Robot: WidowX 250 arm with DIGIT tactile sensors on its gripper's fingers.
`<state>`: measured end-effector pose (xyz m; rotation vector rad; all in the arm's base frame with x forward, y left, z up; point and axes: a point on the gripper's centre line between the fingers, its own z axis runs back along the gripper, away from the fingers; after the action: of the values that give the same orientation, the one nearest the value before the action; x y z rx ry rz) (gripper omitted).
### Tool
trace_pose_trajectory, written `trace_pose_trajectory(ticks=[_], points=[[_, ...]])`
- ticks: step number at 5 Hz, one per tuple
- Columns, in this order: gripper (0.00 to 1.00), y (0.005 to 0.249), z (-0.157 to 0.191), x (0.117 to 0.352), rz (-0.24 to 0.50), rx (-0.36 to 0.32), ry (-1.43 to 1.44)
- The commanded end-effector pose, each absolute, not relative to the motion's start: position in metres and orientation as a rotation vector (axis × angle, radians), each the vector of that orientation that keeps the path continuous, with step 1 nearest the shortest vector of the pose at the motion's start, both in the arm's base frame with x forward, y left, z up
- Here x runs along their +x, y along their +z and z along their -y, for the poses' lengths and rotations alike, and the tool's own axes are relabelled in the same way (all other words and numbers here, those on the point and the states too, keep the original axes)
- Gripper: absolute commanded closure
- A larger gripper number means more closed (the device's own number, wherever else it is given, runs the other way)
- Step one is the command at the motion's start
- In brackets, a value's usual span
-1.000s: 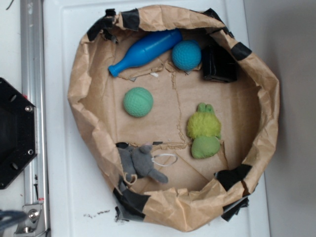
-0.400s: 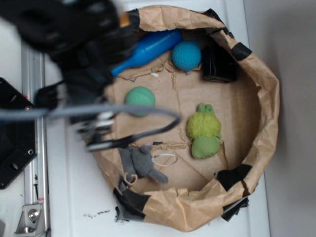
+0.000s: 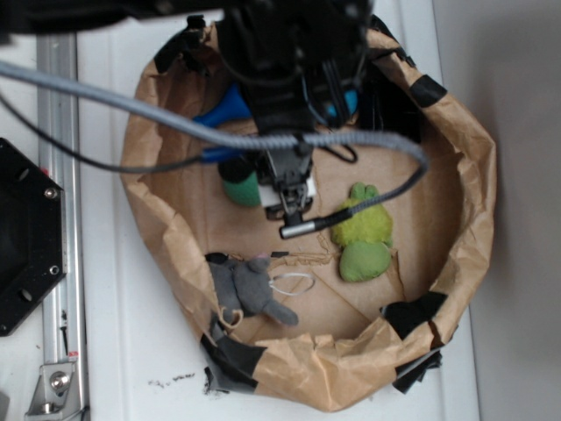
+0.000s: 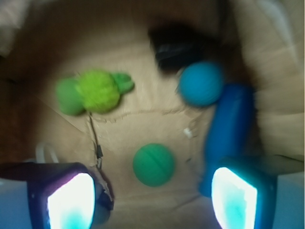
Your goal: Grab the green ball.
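My gripper grabs the green ball by its round middle (image 3: pixel 242 185) next, to lift it from the brown paper bottom of the basin.
The green ball (image 4: pixel 153 164) lies on the brown paper floor. In the wrist view it sits ahead of my gripper (image 4: pixel 152 202), midway between the two glowing fingers (image 4: pixel 71 202), and nothing touches it. The gripper is open and empty. From the exterior view the black arm and gripper (image 3: pixel 285 189) hang over the middle of the basin. They hide only the right part and top edge of the green ball (image 3: pixel 239 190).
A crumpled paper wall (image 3: pixel 473 202) rings the basin. Inside lie a blue bowling pin (image 4: pixel 231 124), a teal-blue ball (image 4: pixel 201 83), a black box (image 4: pixel 174 45), a lime plush toy (image 3: pixel 361 232) and a grey plush mouse (image 3: pixel 250 289). A grey cable (image 3: pixel 175 123) arcs across.
The arm has swung in from the upper left to over the middle of the basin and now covers part of the green ball. No object has moved.
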<state>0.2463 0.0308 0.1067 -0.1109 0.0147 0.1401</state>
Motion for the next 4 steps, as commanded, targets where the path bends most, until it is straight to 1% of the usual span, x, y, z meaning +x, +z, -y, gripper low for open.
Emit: trace_pose_trajectory(ticks=[1, 2, 3, 4], points=[[0.0, 0.079, -0.012, 0.223, -0.059, -0.044, 0.083], [0.0, 0.06, -0.014, 0.22, -0.075, -0.02, 0.104], [0.0, 0.044, -0.017, 0.226, -0.039, -0.002, -0.037], [0.0, 0.033, -0.022, 0.228, -0.03, 0.023, -0.227]])
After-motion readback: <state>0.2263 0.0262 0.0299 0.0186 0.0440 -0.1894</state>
